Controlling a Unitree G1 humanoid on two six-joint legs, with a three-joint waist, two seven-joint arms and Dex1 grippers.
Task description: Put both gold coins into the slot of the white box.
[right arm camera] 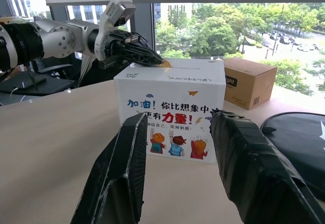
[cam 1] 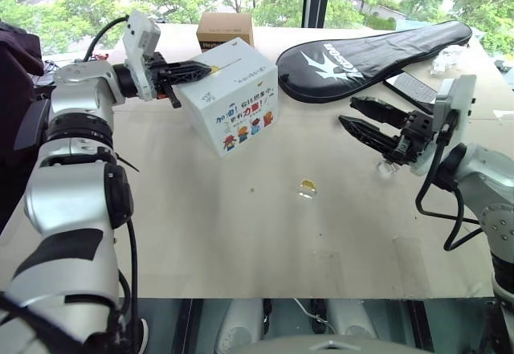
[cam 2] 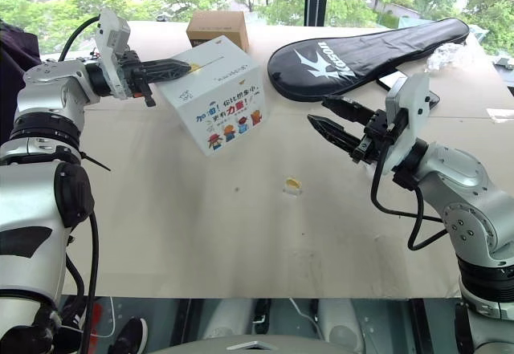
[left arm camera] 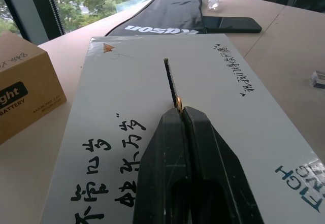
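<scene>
The gold coin's edge sits in the slot of the white box below my fingers and the coin would drop inside, so my left gripper opens now.
The white box [cam 1: 233, 105] with cartoon figures stands on the table at the back left. A thin dark slot [left arm camera: 169, 79] runs across its top. My left gripper [left arm camera: 179, 109] is shut on one gold coin [left arm camera: 177, 102], holding it on edge at the near end of the slot. The other gold coin [cam 1: 307, 184] stands on edge in a small clear holder on the table in front of the box. My right gripper [cam 1: 347, 111] hovers open and holds nothing, to the right of the box and pointing toward it.
A brown cardboard box [cam 1: 225, 26] stands just behind the white box. A black racket cover [cam 1: 377, 57] lies across the back right, with a dark phone [cam 1: 414, 89] beside it. Crumpled clear plastic [cam 1: 446, 61] sits at the far right.
</scene>
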